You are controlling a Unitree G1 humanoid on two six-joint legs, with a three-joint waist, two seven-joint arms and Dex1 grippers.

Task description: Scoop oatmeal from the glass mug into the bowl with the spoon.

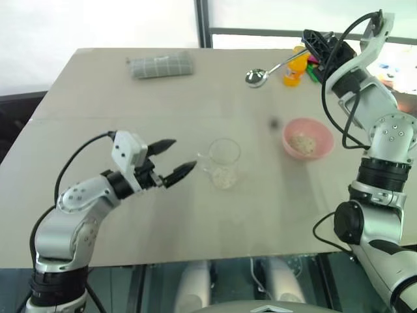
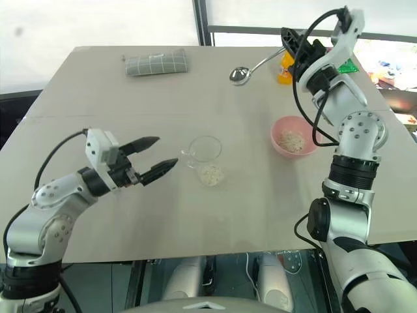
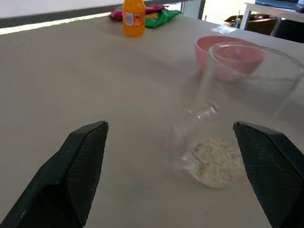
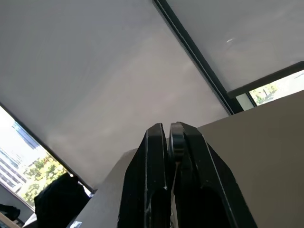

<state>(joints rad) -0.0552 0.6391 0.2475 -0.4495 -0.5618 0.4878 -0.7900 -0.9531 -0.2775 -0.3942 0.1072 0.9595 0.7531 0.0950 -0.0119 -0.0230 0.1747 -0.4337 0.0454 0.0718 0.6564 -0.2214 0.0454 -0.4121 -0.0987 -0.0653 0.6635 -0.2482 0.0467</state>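
The mug's round glass body (image 1: pixel 225 156) is as wide as my open fingertips, so my left gripper will next grab the mug by its slim curved handle (image 1: pixel 202 162).
The glass mug (image 1: pixel 225 162) stands upright mid-table with a little oatmeal (image 1: pixel 223 177) at its bottom. My left gripper (image 1: pixel 184 154) hovers open just left of it, fingers level and pointing at the mug, touching nothing; in the left wrist view the mug (image 3: pixel 237 104) sits ahead between the spread fingertips (image 3: pixel 90 142). The pink bowl (image 1: pixel 322 140) lies to the right of the mug with some oatmeal (image 1: pixel 301 142) inside. My right gripper (image 1: pixel 313 44) is raised at the far right, shut on the handle of the spoon (image 1: pixel 256 77), whose head hangs in the air over the far side of the table.
A folded grey checked cloth (image 1: pixel 161 65) lies at the far left of the table. An orange drink bottle (image 1: pixel 294 70) and colourful packets (image 3: pixel 159 14) sit near the far right edge, behind the spoon. The table's front edge runs just below my left arm.
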